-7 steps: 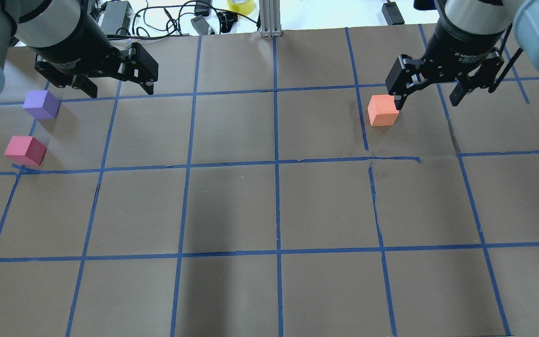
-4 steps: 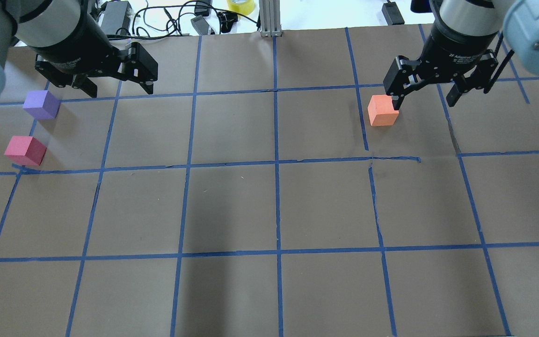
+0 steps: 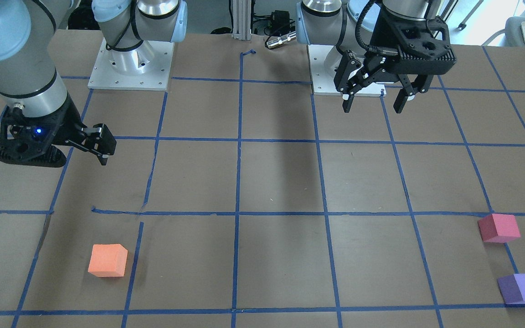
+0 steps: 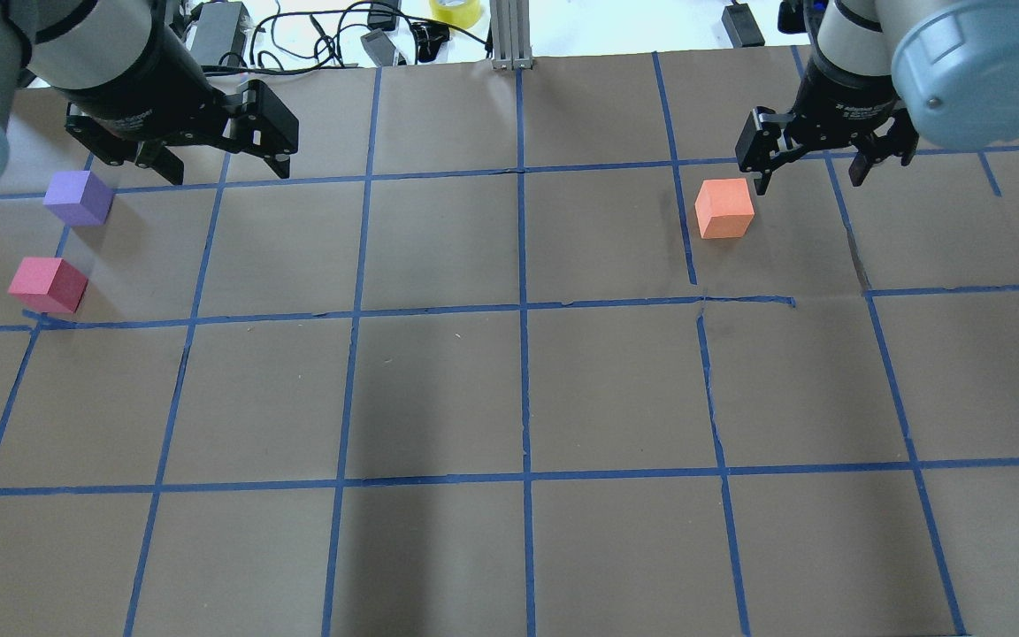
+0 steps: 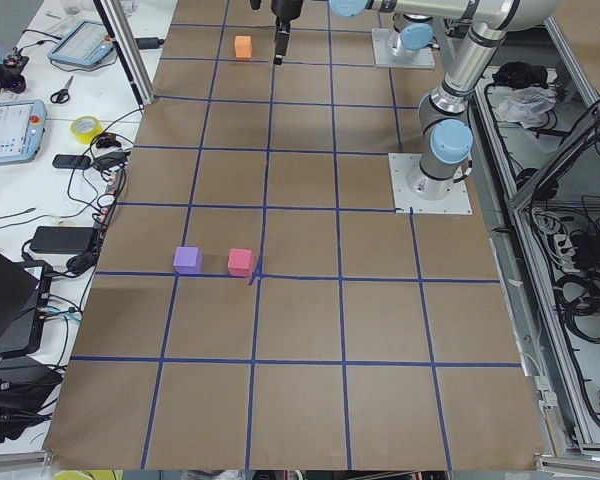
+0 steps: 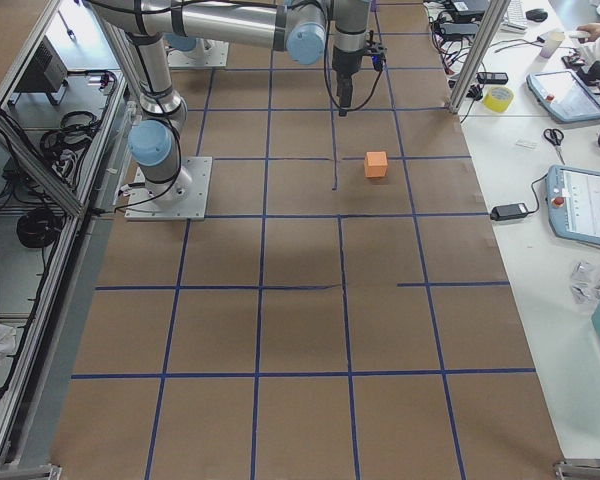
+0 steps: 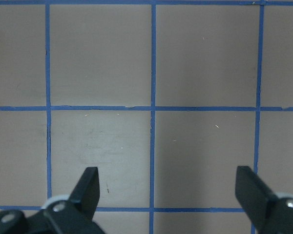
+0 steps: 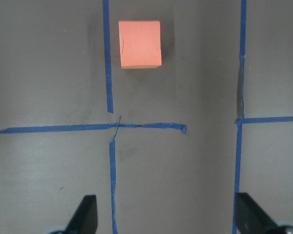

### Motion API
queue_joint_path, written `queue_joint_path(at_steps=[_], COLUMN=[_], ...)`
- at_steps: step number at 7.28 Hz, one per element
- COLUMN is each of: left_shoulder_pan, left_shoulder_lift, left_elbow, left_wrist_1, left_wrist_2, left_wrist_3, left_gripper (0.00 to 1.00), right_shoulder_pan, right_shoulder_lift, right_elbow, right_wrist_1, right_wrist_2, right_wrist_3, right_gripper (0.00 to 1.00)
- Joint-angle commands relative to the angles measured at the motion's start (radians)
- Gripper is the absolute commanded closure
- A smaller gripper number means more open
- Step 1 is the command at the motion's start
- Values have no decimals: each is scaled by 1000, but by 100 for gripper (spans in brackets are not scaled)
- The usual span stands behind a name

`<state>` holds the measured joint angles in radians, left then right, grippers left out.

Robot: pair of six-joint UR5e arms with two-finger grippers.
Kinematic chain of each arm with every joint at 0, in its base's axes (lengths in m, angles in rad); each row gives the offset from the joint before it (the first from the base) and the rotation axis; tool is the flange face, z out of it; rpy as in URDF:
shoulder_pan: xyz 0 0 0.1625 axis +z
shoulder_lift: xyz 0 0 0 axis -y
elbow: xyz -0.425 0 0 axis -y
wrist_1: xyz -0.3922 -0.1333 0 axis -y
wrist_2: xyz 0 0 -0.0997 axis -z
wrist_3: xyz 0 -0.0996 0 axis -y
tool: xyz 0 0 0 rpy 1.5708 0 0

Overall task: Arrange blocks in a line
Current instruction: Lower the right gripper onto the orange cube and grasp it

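Observation:
My right gripper is to grab the orange block (image 4: 724, 209) by its flat sides next, so the blocks can be arranged in a line.
The orange block (image 4: 724, 209) sits on the brown paper on the table's right side; it also shows in the right wrist view (image 8: 140, 44) and the front view (image 3: 107, 260). My right gripper (image 4: 810, 177) is open and empty, beside and above the orange block, apart from it. The purple block (image 4: 79, 197) and the pinkish-red block (image 4: 48, 285) sit close together at the far left. My left gripper (image 4: 222, 168) is open and empty, hovering right of the purple block. The left wrist view shows only bare paper between the fingers (image 7: 88, 187).
Blue tape lines (image 4: 523, 310) form a grid on the paper. An aluminium post (image 4: 505, 35), a yellow tape roll (image 4: 456, 11) and cables lie along the far edge. The two arm bases (image 3: 130, 64) stand at the robot's side.
My right gripper has come down and shows smaller in the top view; its finger no longer overlaps the block. The left arm and all blocks have not moved.

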<state>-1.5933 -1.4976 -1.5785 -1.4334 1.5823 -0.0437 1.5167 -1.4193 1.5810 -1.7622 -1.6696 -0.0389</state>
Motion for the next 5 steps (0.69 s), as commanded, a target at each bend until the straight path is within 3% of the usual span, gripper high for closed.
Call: queue_joint_path(at_steps=[1,3,5], left_shoulder_pan=[1,4,4], left_shoulder_lift=[-7,-7,-3], left_elbow=[0,2,2], left_wrist_1=[8,10,10], left_wrist_2=[-4,-4,1], left_wrist_3=[1,2,4], left_gripper=[0,0,0], right_shoulder_pan=[-3,-9,-30], right_shoulder_lift=[133,247,342], right_elbow=[2,2,-1], right_wrist_1=[-228,-395,-466], right_wrist_2=[7,109,114], right_wrist_3=[-2,-1,-9], right_gripper=[0,0,0])
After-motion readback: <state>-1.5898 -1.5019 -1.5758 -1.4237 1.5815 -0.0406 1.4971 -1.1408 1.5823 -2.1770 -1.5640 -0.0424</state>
